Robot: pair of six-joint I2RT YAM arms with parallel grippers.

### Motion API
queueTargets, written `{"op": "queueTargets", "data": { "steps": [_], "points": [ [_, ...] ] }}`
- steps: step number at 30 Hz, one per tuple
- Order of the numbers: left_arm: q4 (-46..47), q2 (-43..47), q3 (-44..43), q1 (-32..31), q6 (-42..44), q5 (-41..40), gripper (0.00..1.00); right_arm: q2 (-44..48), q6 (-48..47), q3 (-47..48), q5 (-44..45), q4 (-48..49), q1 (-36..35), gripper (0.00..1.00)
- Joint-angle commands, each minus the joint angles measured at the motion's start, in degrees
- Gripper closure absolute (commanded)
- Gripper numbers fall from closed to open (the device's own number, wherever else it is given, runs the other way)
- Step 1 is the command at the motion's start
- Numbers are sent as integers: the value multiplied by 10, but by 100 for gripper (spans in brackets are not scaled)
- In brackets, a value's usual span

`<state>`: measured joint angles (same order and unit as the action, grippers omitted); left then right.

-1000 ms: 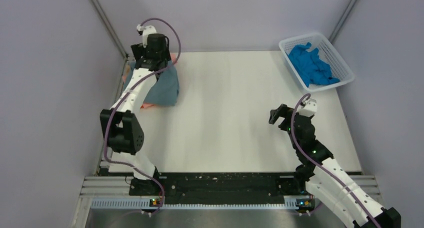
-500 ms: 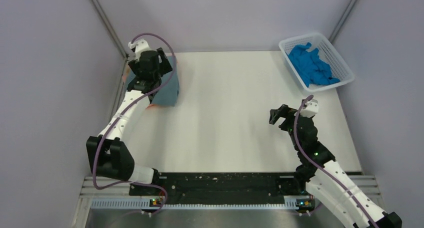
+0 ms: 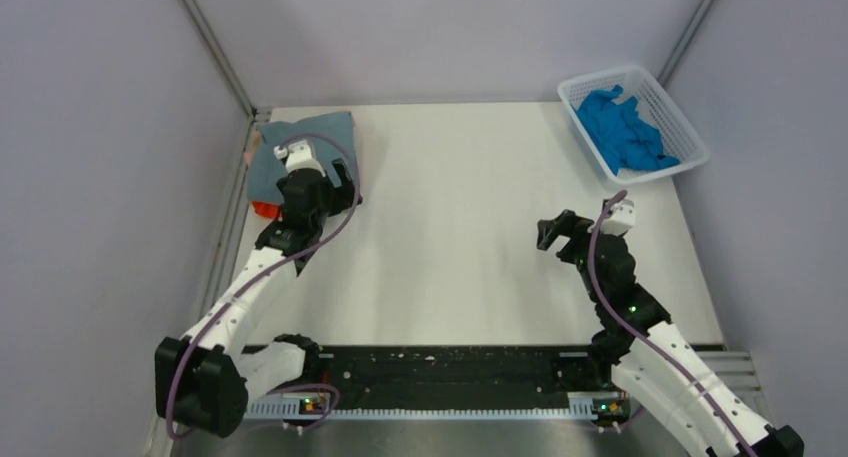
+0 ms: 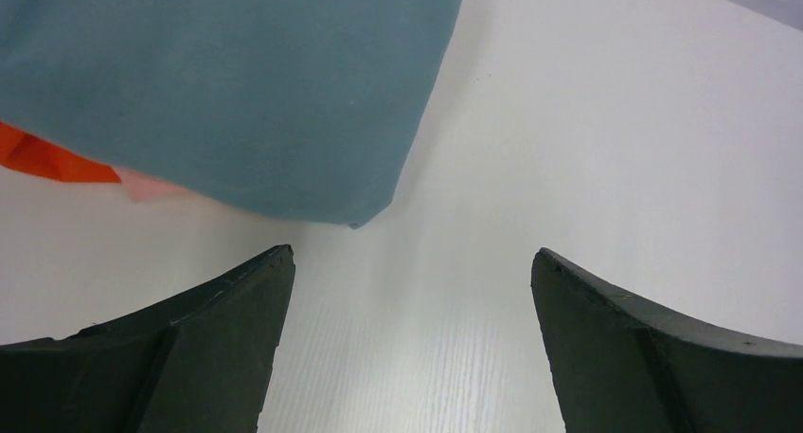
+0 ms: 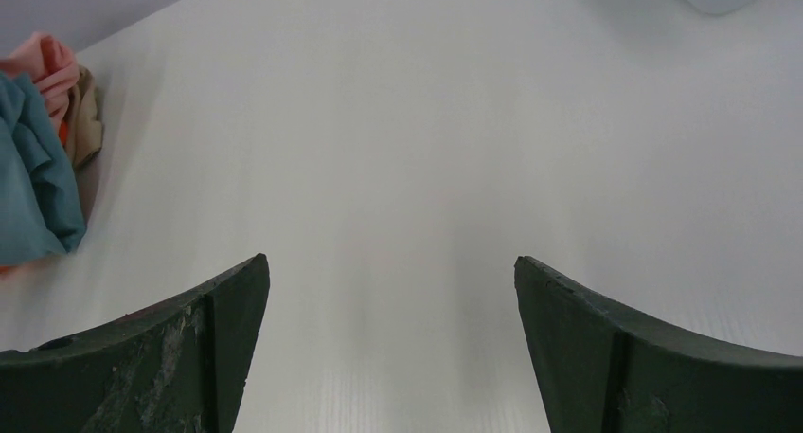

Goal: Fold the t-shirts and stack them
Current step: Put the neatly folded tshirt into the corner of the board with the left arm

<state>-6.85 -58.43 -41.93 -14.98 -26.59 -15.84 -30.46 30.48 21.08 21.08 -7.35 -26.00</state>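
The grey-blue t-shirt should be lifted and straightened on the stack next, so my left gripper should grab it by its near corner facing my left gripper.
The folded grey-blue t-shirt lies on top of a stack at the table's far left corner. It fills the top left of the left wrist view. The orange t-shirt and the salmon-pink t-shirt peek out from under it. My left gripper is open and empty just in front of the stack. The bright blue t-shirt lies crumpled in the white basket. My right gripper is open and empty over the table's right side.
The white mesh basket stands at the far right corner. Grey walls close the table on left, back and right. The stack shows at the left edge of the right wrist view.
My left gripper has let go of the grey-blue t-shirt and pulled back toward me, off the stack. The shirt now lies flat on the stack. The right arm has barely moved.
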Motion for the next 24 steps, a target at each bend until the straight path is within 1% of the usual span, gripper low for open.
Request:
{"op": "queueTargets", "data": {
  "steps": [1,3,5,6,8,9,12,14,17,22,24],
  "points": [
    [19,-103,-102,-4,68,26,1,8,4,2,-9,7,-1,1],
    [-28,-174,-170,-17,104,4,1,7,4,2,-9,7,-1,1],
    [-81,-257,-244,-38,133,-68,1,7,2,-1,-8,13,-1,1],
    [-111,-298,-289,-44,139,-122,1,6,0,-2,-7,14,-1,1],
    [-200,-385,-388,-53,128,-183,1,6,-2,-2,-5,13,-1,1],
    [-269,-428,-438,-57,117,-207,1,6,-2,-2,-4,13,-1,1],
    [-382,-550,-552,-64,98,-299,1,6,-6,-3,4,12,-1,1],
    [-431,-601,-609,-70,86,-328,1,7,-6,-5,9,14,-1,1],
    [-449,-639,-646,-75,78,-339,1,6,-8,-6,14,17,-1,1],
    [-466,-678,-675,-77,48,-369,2,6,-9,-9,15,22,-1,1],
    [-477,-697,-691,-77,36,-394,3,6,-9,-10,15,25,-1,1]
  ]
}}
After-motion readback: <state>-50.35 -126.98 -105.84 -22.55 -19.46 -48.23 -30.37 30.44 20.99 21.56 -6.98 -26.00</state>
